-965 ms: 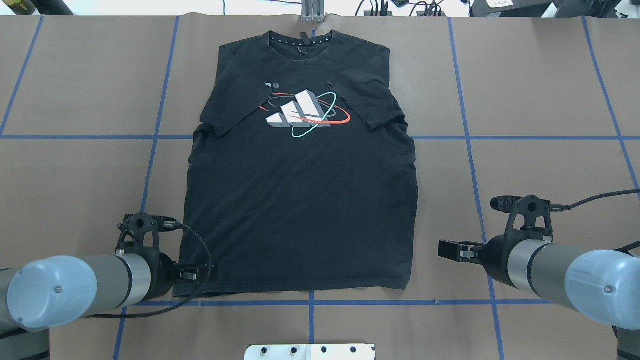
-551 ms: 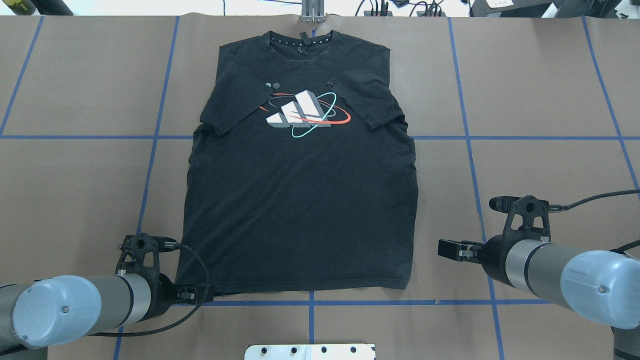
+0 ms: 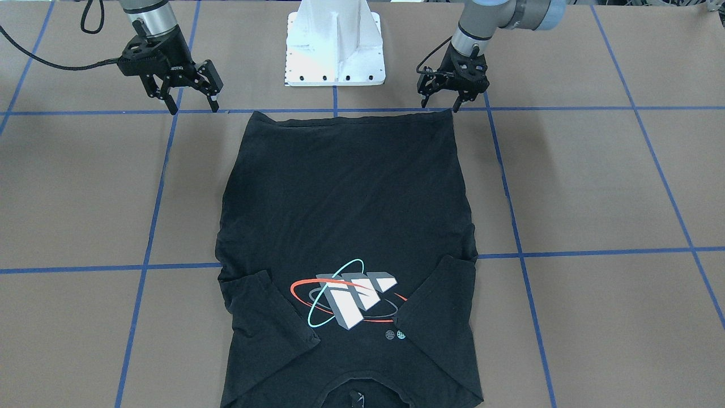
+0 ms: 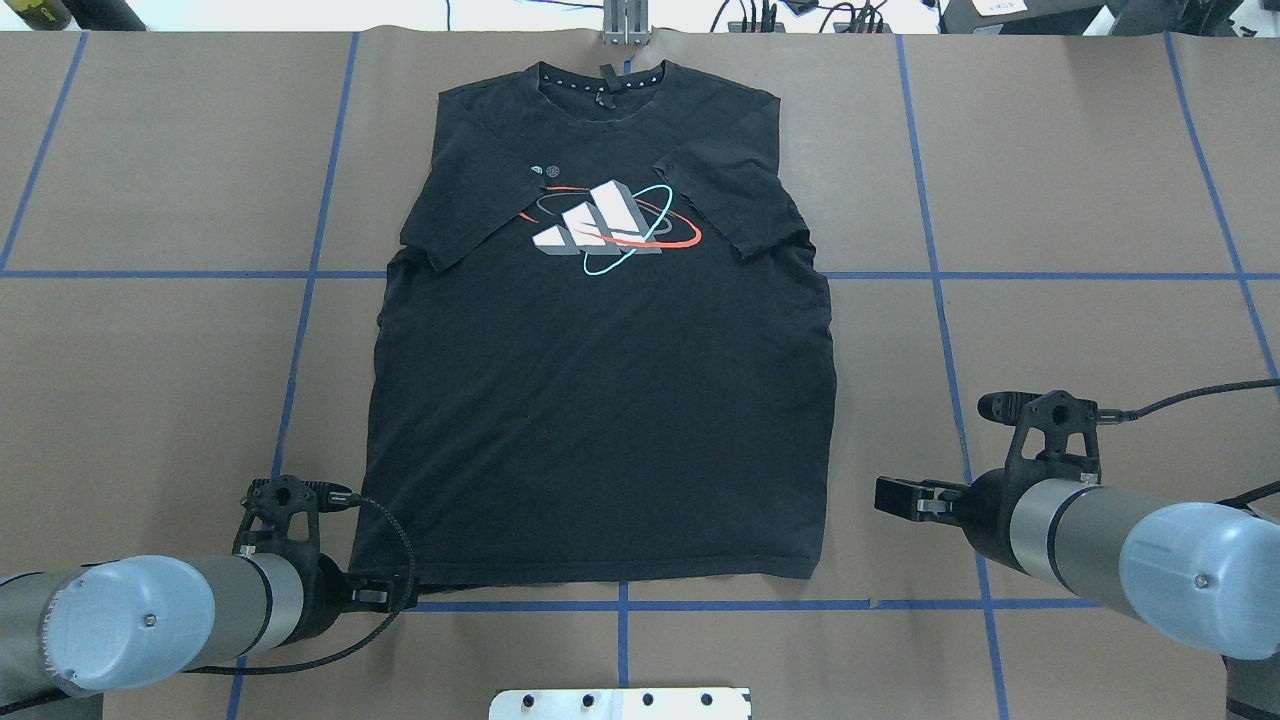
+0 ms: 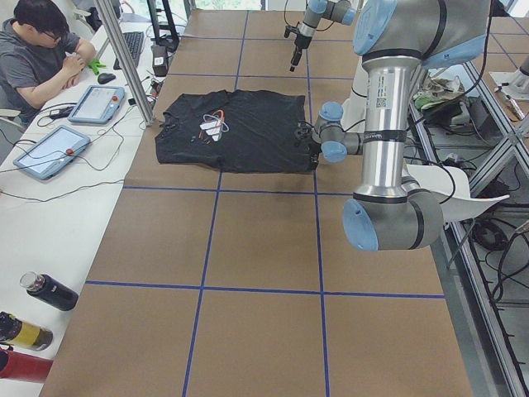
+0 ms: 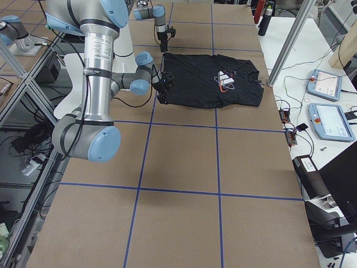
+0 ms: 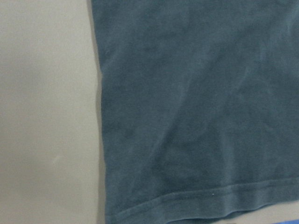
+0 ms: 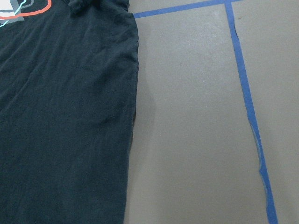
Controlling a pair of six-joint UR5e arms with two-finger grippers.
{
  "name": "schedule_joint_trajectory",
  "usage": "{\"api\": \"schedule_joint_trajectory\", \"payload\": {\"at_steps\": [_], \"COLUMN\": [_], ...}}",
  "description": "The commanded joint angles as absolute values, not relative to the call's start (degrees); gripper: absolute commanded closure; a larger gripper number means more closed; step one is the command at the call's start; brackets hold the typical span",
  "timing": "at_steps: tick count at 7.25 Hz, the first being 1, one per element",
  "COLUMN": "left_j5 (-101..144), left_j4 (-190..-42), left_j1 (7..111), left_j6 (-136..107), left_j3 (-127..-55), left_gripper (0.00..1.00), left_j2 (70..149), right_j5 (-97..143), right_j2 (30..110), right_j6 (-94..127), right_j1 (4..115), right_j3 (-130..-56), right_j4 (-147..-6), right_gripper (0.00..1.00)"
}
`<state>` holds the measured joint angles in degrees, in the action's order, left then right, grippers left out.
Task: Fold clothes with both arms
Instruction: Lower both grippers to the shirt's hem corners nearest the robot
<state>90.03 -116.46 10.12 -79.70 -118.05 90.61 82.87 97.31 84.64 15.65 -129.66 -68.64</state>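
The T-shirt (image 3: 346,224) is to be folded, so my right gripper should grab its free hem corner (image 3: 258,117) next.
The black T-shirt (image 4: 600,420) lies flat on the table, print up, both sleeves folded in over the chest, collar at the far edge. It also shows in the front view (image 3: 345,192). My left gripper (image 3: 440,106) is open, fingers pointing down just behind the shirt's near left hem corner; in the overhead view the left gripper (image 4: 385,597) sits at that corner. The left wrist view shows that hem and side edge (image 7: 196,116). My right gripper (image 3: 192,107) is open and empty, a short way off the shirt's right edge (image 8: 60,116); overhead the right gripper (image 4: 890,497) is beside the hem.
The white pedestal base (image 3: 334,45) stands between the arms at the near edge. Blue tape lines (image 4: 930,275) cross the brown table cover. A metal post (image 4: 625,25) stands by the collar. An operator (image 5: 41,50) sits at a side desk with tablets.
My left gripper has drawn back toward the robot, from over the shirt's left edge to the hem corner. The right arm has barely moved. The shirt lies unchanged.
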Motion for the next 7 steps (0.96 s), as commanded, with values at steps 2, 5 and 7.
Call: {"api": "schedule_joint_trajectory", "payload": {"at_steps": [2, 5, 7], "left_j5": [90.3, 90.4, 90.4], "left_j4": [-116.5, -116.5, -116.5], "left_j1": [10.1, 10.0, 10.1], "left_j6": [-79.6, -79.5, -79.5], "left_j3": [-117.2, -116.4, -115.8], "left_gripper": [0.19, 0.30, 0.65], "left_j2": [90.7, 90.8, 91.1], "right_j5": [82.9, 82.6, 82.6], "right_j2": [97.3, 97.3, 97.2], "right_j6": [84.6, 84.6, 84.6], "right_j1": [15.6, 15.6, 15.5], "right_j3": [-129.6, -129.6, -129.6], "right_j4": [-68.6, -68.6, -68.6], "right_gripper": [0.00, 0.00, 0.00]}}
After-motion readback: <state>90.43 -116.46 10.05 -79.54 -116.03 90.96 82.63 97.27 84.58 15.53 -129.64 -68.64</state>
